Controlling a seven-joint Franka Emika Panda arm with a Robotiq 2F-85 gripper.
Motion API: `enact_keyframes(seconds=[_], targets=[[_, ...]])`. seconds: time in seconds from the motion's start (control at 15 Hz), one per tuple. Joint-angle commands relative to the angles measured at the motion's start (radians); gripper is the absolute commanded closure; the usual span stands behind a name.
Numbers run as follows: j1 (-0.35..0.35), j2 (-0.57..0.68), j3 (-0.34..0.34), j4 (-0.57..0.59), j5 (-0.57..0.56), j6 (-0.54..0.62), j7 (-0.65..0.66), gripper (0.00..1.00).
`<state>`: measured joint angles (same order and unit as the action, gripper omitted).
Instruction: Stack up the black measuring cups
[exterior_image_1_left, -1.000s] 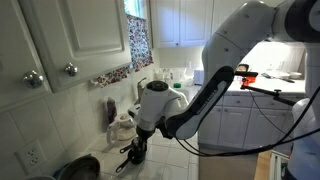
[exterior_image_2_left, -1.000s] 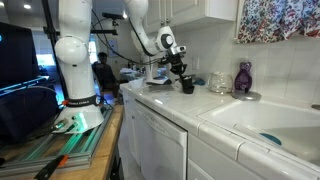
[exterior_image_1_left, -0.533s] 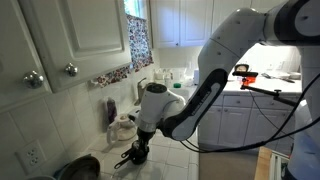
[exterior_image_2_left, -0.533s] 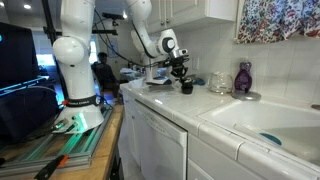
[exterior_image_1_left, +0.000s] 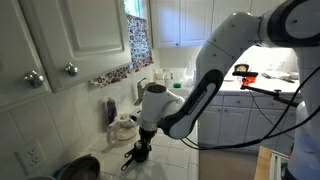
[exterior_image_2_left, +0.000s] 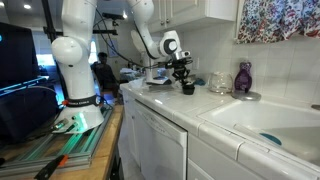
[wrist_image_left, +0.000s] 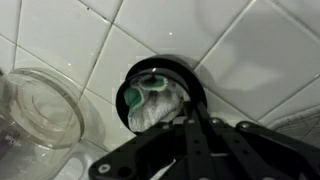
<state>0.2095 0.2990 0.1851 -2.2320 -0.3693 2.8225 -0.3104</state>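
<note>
The black measuring cup sits on the flat tiled counter and would rest there, so my gripper opens next.
In the wrist view a black measuring cup (wrist_image_left: 160, 88) sits on the white tiled counter, with a white and green crumpled thing inside it. Its flat black handle runs down between the fingers of my gripper (wrist_image_left: 195, 135), which look shut on it. In both exterior views the gripper (exterior_image_1_left: 140, 150) (exterior_image_2_left: 184, 78) is low over the counter with the black cup (exterior_image_2_left: 187, 89) under it. A second black handle sticks out beside the first in the near exterior view, so another black measuring cup is stacked with this one.
A clear glass jar (wrist_image_left: 40, 105) (exterior_image_2_left: 218, 83) stands close beside the cup. A purple bottle (exterior_image_2_left: 243, 77) and the sink (exterior_image_2_left: 262, 122) lie further along. A dark round pan (exterior_image_1_left: 80, 167) and a white pot (exterior_image_1_left: 123, 126) stand near the wall.
The gripper has shifted slightly along the counter toward the glass jar, staying low with the cup.
</note>
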Motion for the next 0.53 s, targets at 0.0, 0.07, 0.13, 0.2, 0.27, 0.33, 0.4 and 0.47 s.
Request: enact_keyframes(seconds=[0.0,0.07,0.13,0.2,0.27,0.33,0.4,0.47], targets=[[-0.029,0.029,0.04,0.032,0.049,-0.031,-0.083,0.99],[-0.034,0.033,0.046,0.036,0.055,-0.036,-0.095,0.99],[-0.035,0.036,0.048,0.039,0.054,-0.04,-0.102,0.99],[-0.035,0.036,0.048,0.043,0.053,-0.05,-0.105,0.99],[-0.033,0.034,0.045,0.047,0.049,-0.056,-0.101,0.71],[-0.035,0.029,0.043,0.046,0.049,-0.059,-0.101,0.7],[-0.036,0.027,0.041,0.049,0.049,-0.066,-0.1,0.64],[-0.037,0.024,0.041,0.051,0.051,-0.071,-0.099,0.57]])
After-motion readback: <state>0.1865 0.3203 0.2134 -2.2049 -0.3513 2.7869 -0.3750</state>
